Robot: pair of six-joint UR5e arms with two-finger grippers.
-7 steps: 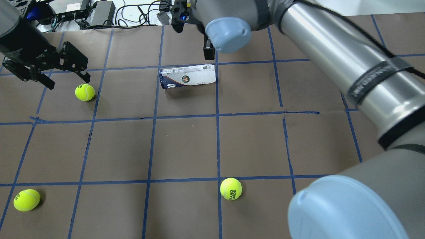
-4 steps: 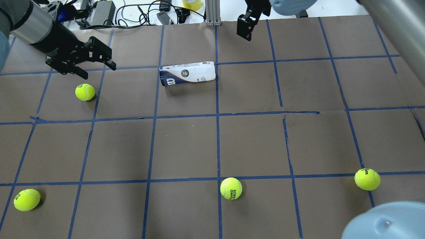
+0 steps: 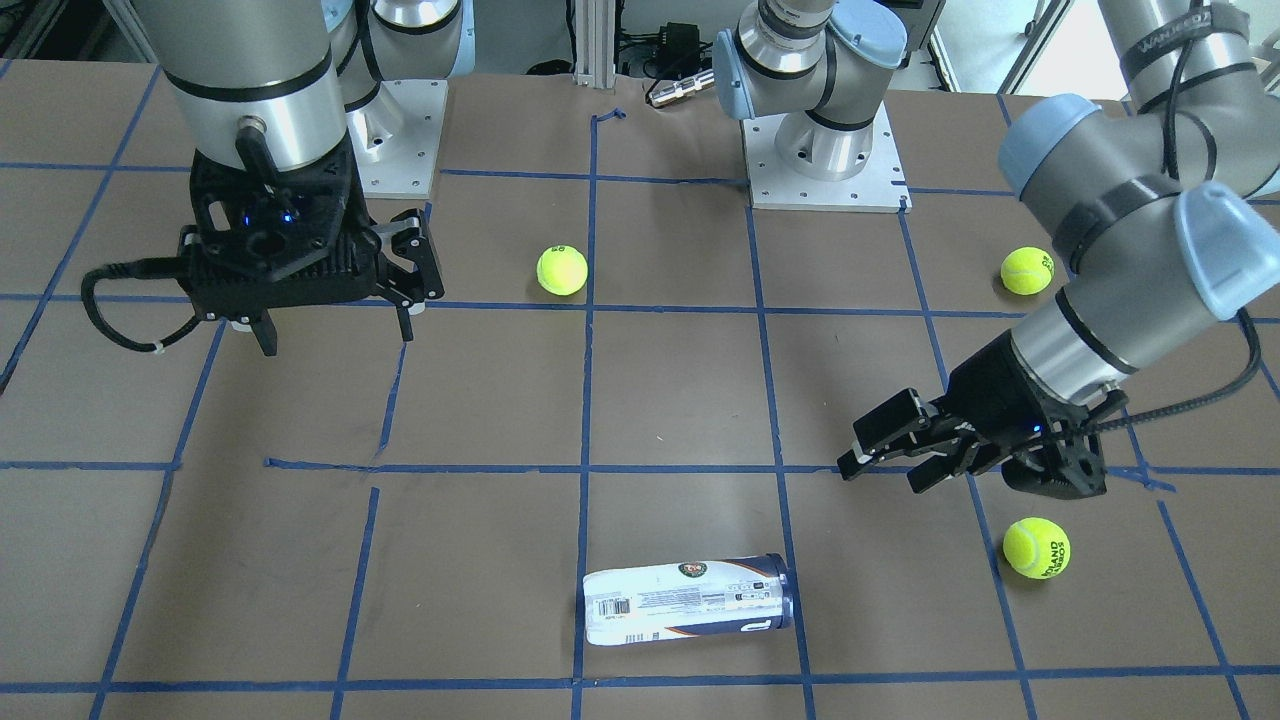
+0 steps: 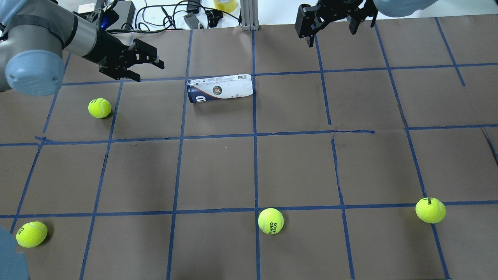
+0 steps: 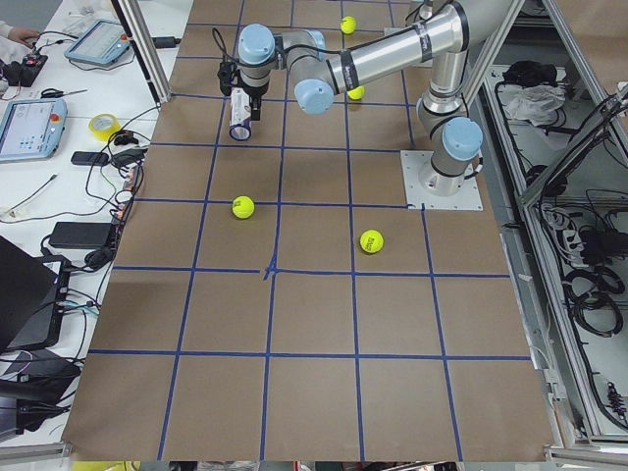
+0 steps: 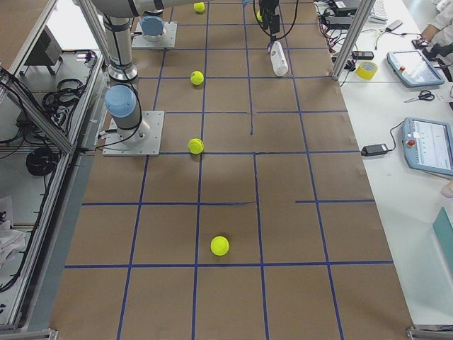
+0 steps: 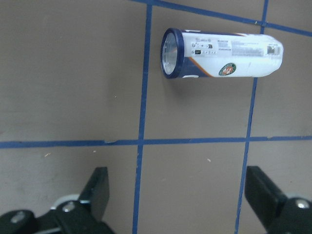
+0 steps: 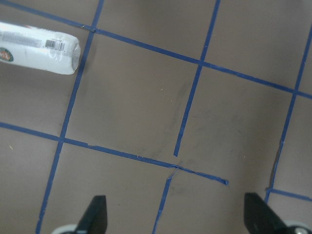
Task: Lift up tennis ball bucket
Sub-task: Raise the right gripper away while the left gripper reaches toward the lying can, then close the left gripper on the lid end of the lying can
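The tennis ball bucket lies on its round side [image 3: 684,600], so my left gripper should next lift it by grabbing the thin dark blue rim [image 3: 788,592] at its open end.
The tennis ball bucket [image 4: 220,88] lies on its side on the brown table, dark blue rim toward the overhead view's left. It also shows in the front view [image 3: 688,600], the left wrist view [image 7: 222,53] and, as its white end only, the right wrist view [image 8: 36,48]. My left gripper [image 4: 149,68] is open and empty, hovering left of the rim end and apart from it; it also shows in the front view [image 3: 885,465]. My right gripper [image 4: 330,33] is open and empty, above the table's far edge, right of the bucket; it also shows in the front view [image 3: 335,335].
Several yellow-green tennis balls lie about: one [image 4: 99,107] just below the left gripper, others near the front [image 4: 31,234], [image 4: 270,221], [image 4: 430,210]. Cables and power bricks [image 4: 120,13] and a metal post [image 4: 245,15] line the far edge.
My left gripper has moved right, toward the bucket's rim end. My right gripper has moved away from the bucket to the right. The bucket stays in about the same spot.
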